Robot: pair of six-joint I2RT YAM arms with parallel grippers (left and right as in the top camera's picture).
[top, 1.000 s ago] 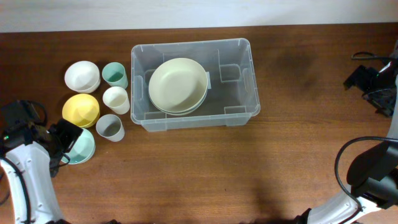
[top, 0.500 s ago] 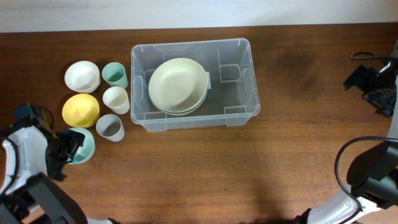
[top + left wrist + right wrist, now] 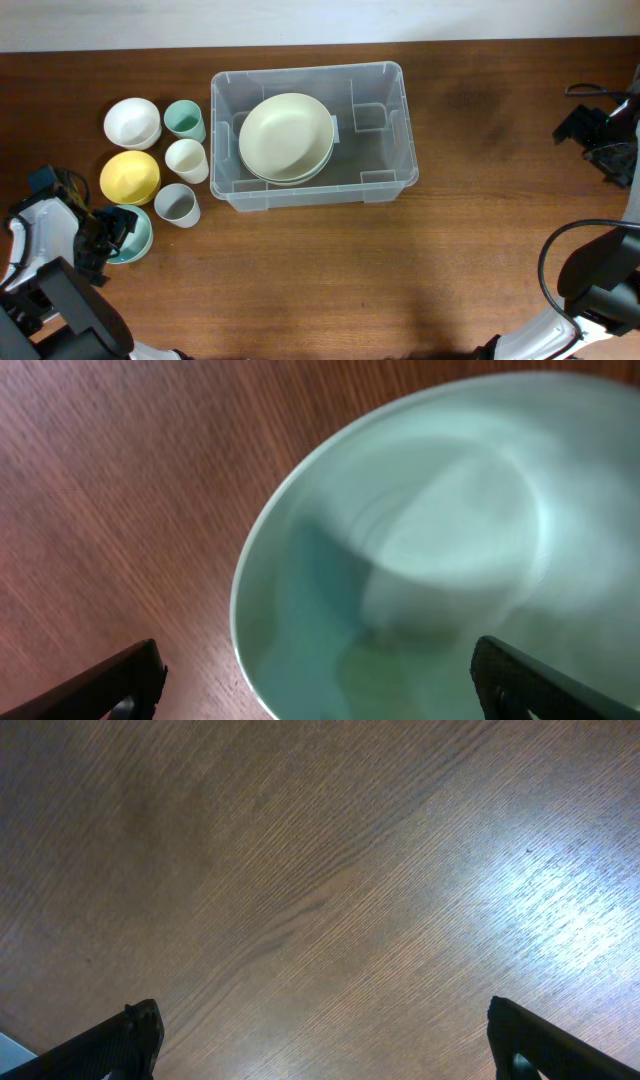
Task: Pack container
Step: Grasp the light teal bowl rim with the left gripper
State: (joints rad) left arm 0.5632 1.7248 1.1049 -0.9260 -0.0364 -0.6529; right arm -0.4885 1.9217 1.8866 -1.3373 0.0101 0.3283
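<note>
My left gripper's fingers stop above the pale teal bowl's rim, so closing now would miss it. My left gripper moves lower first.
The container, a big clear plastic tub, stands mid-table with stacked cream bowls in its left half. To its left stand a white bowl, a yellow bowl, a teal cup, a cream cup and a grey cup. My left gripper hangs open over the near-left edge of a pale teal bowl. In the left wrist view this bowl fills the right part of the picture, with bare table at left, and the left gripper straddles its rim. My right gripper is open at the far right.
The right wrist view shows only bare wood table beneath the open right gripper. Dark cables lie by the right arm near the table's right edge. A pale wall runs along the table's far edge.
My left arm has lowered its gripper over the pale teal bowl's edge. The right arm has not moved.
</note>
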